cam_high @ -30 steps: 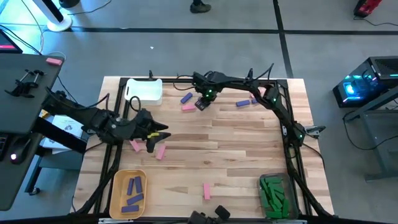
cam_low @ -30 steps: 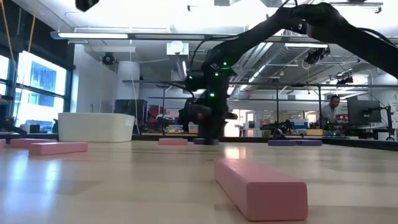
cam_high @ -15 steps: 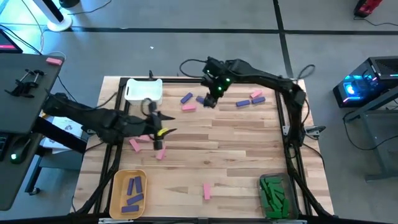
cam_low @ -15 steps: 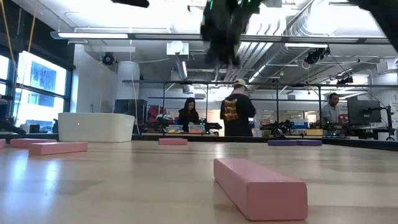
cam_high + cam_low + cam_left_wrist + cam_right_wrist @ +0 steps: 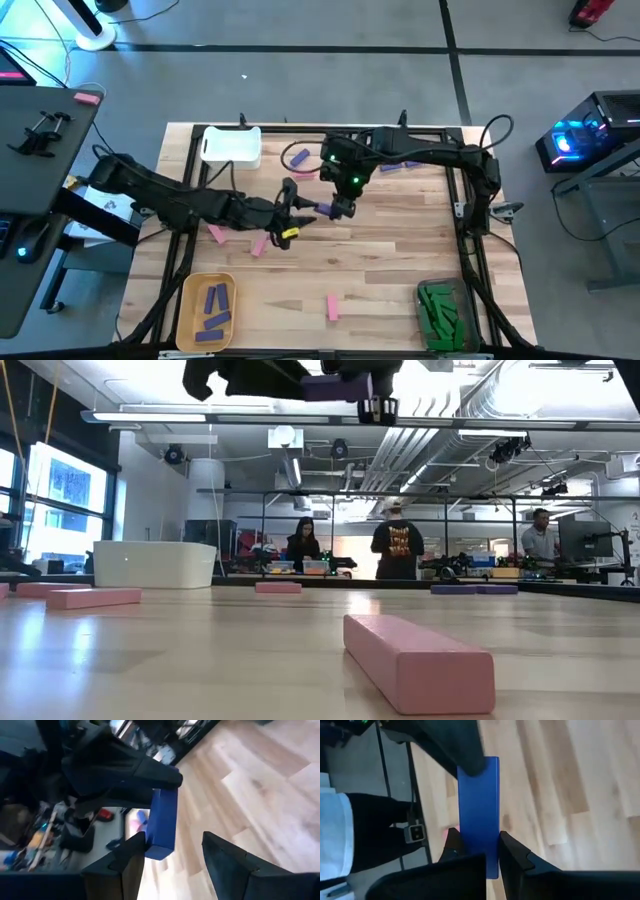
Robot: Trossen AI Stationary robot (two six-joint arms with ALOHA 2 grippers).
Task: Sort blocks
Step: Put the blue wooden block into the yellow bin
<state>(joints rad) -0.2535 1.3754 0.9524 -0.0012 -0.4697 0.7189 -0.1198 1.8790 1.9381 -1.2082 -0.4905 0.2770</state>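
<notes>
I should grab the purple block by its loose end (image 5: 321, 209) with my left gripper next. Then I will sort the block into the yellow bin (image 5: 207, 312).
A purple block (image 5: 322, 208) hangs in the air over mid-table, between my two grippers. My right gripper (image 5: 336, 208) comes from the far right and is shut on one end of it. My left gripper (image 5: 172, 852) reaches in from the left and is open. Its fingers stand on either side of the block's free end (image 5: 159, 849). In the low view the block (image 5: 335, 385) shows high above the table. Pink blocks (image 5: 259, 246) and other purple blocks (image 5: 297, 157) lie flat on the wood. My right gripper pinches the block's end (image 5: 479, 837) between its two fingers, across its narrow width, slanting down from the far right. The block sticks out ahead of the fingers, lifted clear of the table. My left gripper has one finger (image 5: 131, 862) close beside the free end; whether it touches, I cannot tell.
A white bin (image 5: 232, 145) stands at the far left. A yellow bin (image 5: 188, 312) with purple blocks is at the near left, and a clear bin (image 5: 424, 312) with green blocks at the near right. A pink block (image 5: 418, 662) lies near the front edge.
My right gripper has risen from the far part of the table with the purple block and come toward the near edge, over mid-table. My left gripper has gone toward the table's right edge, up to the block, and has rolled about its own line.
</notes>
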